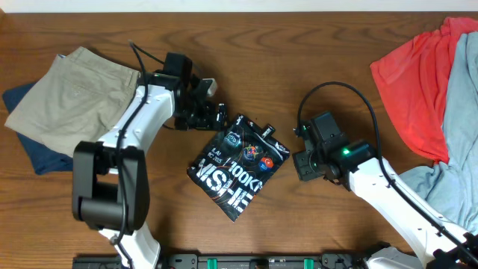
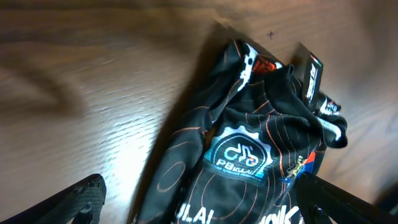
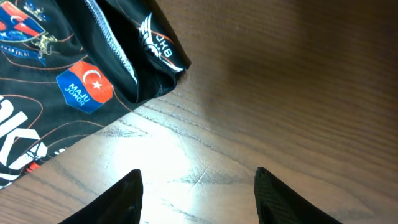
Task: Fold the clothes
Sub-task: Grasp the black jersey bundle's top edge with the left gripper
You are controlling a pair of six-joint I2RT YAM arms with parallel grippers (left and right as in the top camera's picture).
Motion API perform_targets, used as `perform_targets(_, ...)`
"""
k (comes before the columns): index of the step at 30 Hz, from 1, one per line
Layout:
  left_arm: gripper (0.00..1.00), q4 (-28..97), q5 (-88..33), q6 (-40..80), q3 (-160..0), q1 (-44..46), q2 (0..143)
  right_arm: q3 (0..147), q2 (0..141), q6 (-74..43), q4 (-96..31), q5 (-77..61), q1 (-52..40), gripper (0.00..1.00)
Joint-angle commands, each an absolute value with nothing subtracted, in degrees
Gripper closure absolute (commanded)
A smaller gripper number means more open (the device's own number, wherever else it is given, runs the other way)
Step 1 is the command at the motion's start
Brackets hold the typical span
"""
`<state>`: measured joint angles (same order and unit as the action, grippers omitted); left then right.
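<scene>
Next, my left gripper grabs the folded jersey at its far corner to lay it, still folded, on the khaki shorts.
The clothes, a black jersey with thin orange contour lines and white lettering, lie folded into a small packet at the middle of the table. My left gripper hovers at its far left corner. In the left wrist view the left gripper stands wide open, its fingers astride the jersey without pinching it. My right gripper is just right of the packet. In the right wrist view it is open over bare wood, with the jersey up to the left and apart from its fingertips.
Khaki shorts lie on a dark blue garment at the far left. A red shirt and a grey-blue garment are piled at the right edge. Bare wooden table surrounds the jersey.
</scene>
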<state>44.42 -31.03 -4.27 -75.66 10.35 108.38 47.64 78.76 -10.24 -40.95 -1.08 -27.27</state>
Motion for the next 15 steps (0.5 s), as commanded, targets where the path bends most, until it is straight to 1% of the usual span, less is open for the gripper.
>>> perform_targets(1,0.02,43.94,-34.11,-8.56,-75.72,10.9,111.55,48.42,78.35,-10.68,-41.21,-1.58,-26.83,0.44)
perform_targets(5,0.02,43.59,-34.11,-8.54,-75.72,12.6,115.37,48.42,78.35,-10.68,-41.21,-1.58,-26.83,0.44)
perform_targets(11,0.02,45.74,-34.11,-8.82,-75.72,17.85,120.11,48.42,78.35,-10.66,-41.8,-1.52,-26.83,0.44)
perform_targets(14,0.0,46.63,-34.02,-9.3,-75.5,20.16,120.6,48.42,78.35,-10.66,-41.82,-1.5,-26.83,0.44)
perform_targets(15,0.05,46.57,-33.54,-9.41,-75.48,20.75,120.6,48.42,78.35,-10.66,-41.82,-1.5,-26.83,0.44)
